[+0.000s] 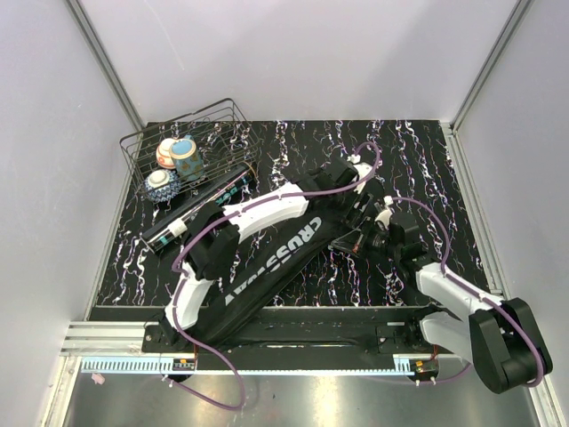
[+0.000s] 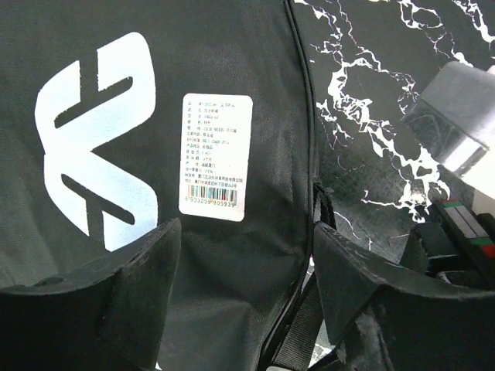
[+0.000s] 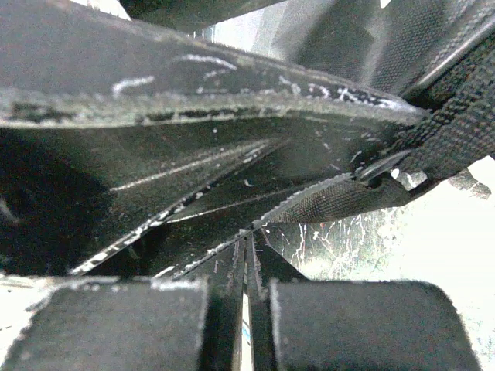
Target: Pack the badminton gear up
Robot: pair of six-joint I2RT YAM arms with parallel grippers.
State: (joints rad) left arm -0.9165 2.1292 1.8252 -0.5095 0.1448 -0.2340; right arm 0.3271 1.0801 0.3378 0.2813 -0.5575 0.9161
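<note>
I need to close my left gripper on the bag's edge seam (image 1: 353, 217) now. The seam runs between the open fingers, with one finger just outside the seam, so closing now would hold it.
The black CROSSWAY bag (image 1: 276, 258) lies slantwise from the near left to the middle of the table. My left gripper (image 1: 336, 182) hovers open over the bag's wide end. In the left wrist view its jaws (image 2: 247, 270) straddle the bag (image 2: 232, 77) near its white label (image 2: 216, 154) and edge seam. My right gripper (image 1: 349, 242) is at the bag's right edge. In the right wrist view it (image 3: 247, 239) is shut with its tips on the bag's zipper edge (image 3: 309, 205), beside a webbing strap (image 3: 456, 131). The long black tube (image 1: 200, 209) lies left of the bag. Rackets and shuttlecocks are out of view.
A black wire basket (image 1: 142, 142) at the far left holds two patterned ceramic bowls (image 1: 187, 158) and a mug. The tube lies against its front. The table has a black marbled top (image 1: 427, 160). Grey walls close in the back and sides.
</note>
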